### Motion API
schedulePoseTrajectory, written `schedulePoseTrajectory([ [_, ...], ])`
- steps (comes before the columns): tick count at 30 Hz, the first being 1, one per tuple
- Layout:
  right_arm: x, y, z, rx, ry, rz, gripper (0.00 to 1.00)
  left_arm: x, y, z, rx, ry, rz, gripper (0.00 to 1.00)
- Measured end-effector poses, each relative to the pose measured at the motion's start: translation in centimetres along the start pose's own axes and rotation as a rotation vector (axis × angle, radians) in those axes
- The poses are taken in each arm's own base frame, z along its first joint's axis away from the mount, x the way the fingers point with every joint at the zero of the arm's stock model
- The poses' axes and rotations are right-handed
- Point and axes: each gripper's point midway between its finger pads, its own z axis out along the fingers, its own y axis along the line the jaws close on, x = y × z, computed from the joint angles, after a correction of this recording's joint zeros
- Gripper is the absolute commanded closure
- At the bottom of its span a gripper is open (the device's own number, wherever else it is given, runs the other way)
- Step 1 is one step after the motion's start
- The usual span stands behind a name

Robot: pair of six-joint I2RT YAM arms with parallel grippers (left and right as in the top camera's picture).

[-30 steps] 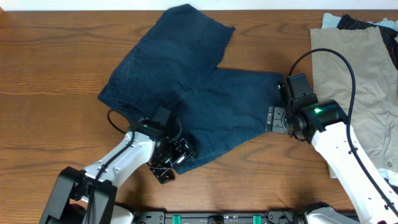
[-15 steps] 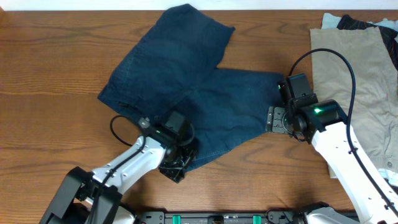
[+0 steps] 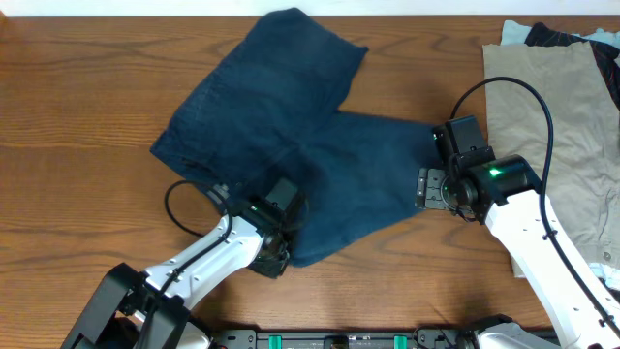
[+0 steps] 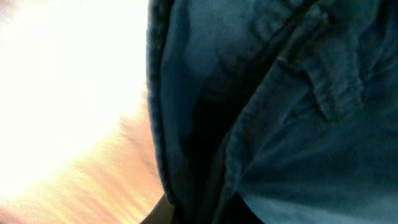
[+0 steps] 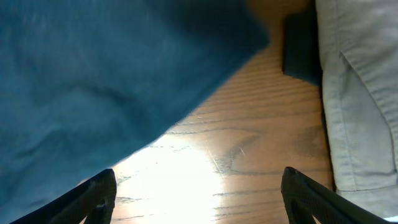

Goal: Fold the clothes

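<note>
The shorts' outstretched leg needs to be folded over the other leg. My right gripper should grip that leg by its near hem corner [image 3: 416, 207] [image 5: 257, 43] next.
The clothes at hand are dark navy shorts [image 3: 291, 126], spread flat in the middle of the table, with one leg reaching toward the right arm. My left gripper [image 3: 276, 254] sits at their near edge. In the left wrist view its jaws [image 4: 199, 214] are closed on a gathered fold of the shorts [image 4: 298, 124], near a belt loop and the hem seam. My right gripper [image 3: 433, 187] hovers just off the shorts' right edge. It [image 5: 199, 199] stands open over bare wood, with the shorts [image 5: 93, 81] to its left.
A beige garment [image 3: 552, 126] lies at the right edge of the wooden table [image 3: 77, 145], close to my right arm, and shows in the right wrist view [image 5: 360, 93]. Light blue [image 3: 513, 34] and black [image 3: 562, 37] garments peek out behind it.
My left gripper moved down onto the shorts' near edge and closed on the cloth. The shorts barely shifted. The right arm has not moved.
</note>
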Motion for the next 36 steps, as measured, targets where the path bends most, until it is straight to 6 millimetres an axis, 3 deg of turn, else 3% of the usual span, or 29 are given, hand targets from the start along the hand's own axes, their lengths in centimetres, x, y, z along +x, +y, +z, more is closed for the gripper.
schedulePoseTrajectory([
  [6,0.0,0.0,0.0,-0.002,0.001,0.0,0.18,-3.9,3.4,-0.6,-0.14,-0.136,-0.029,0.87],
  [10,0.7,1.0,0.2,-0.059,0.036,0.009,0.17,-6.8,4.5,-1.1,-0.187,-0.187,-0.022,0.86],
  [15,4.5,1.8,2.3,-0.108,0.187,0.096,0.22,-9.2,5.0,-1.4,-0.207,-0.199,-0.001,0.84],
  [19,8.6,1.7,4.6,-0.094,0.319,0.248,0.35,-10.2,5.2,-1.6,-0.212,-0.193,0.001,0.83],
  [22,10.4,2.1,6.1,-0.107,0.364,0.39,0.42,-10.5,5.3,-1.6,-0.215,-0.192,0.006,0.83],
  [30,12.0,4.2,9.0,-0.212,0.4,0.67,0.55,-10.6,5.3,-1.6,-0.216,-0.189,0.026,0.83],
  [32,11.9,4.8,9.1,-0.251,0.398,0.71,0.69,-10.6,5.3,-1.6,-0.217,-0.189,0.028,0.83],
  [34,11.8,5.1,9.2,-0.272,0.395,0.74,0.94,-10.6,5.4,-1.6,-0.217,-0.188,0.03,0.83],
  [36,11.9,5.0,9.4,-0.268,0.397,0.764,0.99,-10.6,5.3,-1.6,-0.218,-0.187,0.041,0.83],
])
